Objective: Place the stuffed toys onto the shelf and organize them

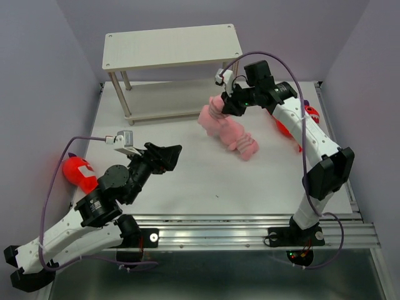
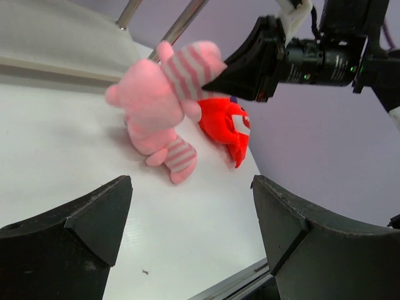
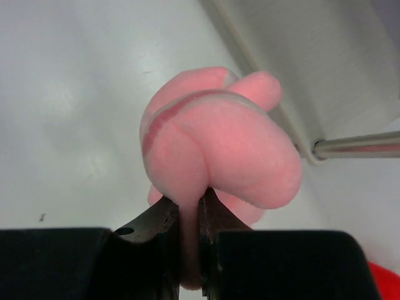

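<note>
My right gripper holds the toy above open table, and the toy would end up there if I opened now. My right gripper needs to keep holding it and move about 9 cm outward and about 6 cm to the left, toward the lower board of the shelf, before it lets go.
My right gripper (image 1: 226, 103) (image 3: 189, 212) is shut on a fold of a pink striped stuffed toy (image 1: 214, 117) (image 3: 219, 137) (image 2: 187, 72) and holds it just in front of the shelf (image 1: 170, 47). A second pink toy (image 1: 244, 145) (image 2: 153, 125) lies on the table. One red shark (image 1: 78, 170) rests at the left edge beside my left arm. Another red shark (image 1: 284, 125) (image 2: 228, 128) sits behind my right arm. My left gripper (image 1: 170, 155) (image 2: 190, 187) is open and empty, high over the table, pointing at the pink toys.
The shelf's lower board (image 1: 165, 95) (image 3: 300, 50) and a thin metal leg (image 3: 356, 147) are close to the held toy. Purple walls close in the table on the left, back and right. A metal rail (image 1: 250, 222) runs along the near edge.
</note>
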`<state>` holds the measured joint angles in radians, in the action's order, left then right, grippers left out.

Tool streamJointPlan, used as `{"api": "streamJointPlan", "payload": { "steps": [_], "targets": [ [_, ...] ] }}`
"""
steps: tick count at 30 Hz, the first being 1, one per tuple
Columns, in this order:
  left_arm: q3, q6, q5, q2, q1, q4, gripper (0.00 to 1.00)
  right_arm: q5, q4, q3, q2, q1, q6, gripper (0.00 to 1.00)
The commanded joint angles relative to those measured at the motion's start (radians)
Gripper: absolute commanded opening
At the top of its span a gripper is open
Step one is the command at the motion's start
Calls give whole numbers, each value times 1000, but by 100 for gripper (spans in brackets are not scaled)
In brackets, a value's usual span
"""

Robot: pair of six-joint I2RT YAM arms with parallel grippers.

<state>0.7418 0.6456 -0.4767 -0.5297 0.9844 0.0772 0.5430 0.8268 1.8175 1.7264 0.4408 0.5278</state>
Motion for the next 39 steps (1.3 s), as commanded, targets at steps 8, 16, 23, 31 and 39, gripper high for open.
{"api": "streamJointPlan", "payload": {
  "steps": [8, 16, 23, 31, 39],
  "targets": [
    [-65, 81, -66, 31, -6, 65, 89, -488, -464, 27, 139, 183, 379, 1],
    [-79, 77, -68, 37, -4, 78, 89, -659, -810, -76, 202, 203, 599, 1],
    [-131, 55, -46, 88, -6, 39, 89, -735, -1090, -159, 303, 203, 842, 1],
    [-156, 57, -53, 175, -6, 53, 88, -689, -1267, -239, 433, 203, 1027, 1],
    [-193, 72, -46, 263, -6, 70, 89, -554, -1476, -357, 521, 144, 1207, 8]
  ]
}}
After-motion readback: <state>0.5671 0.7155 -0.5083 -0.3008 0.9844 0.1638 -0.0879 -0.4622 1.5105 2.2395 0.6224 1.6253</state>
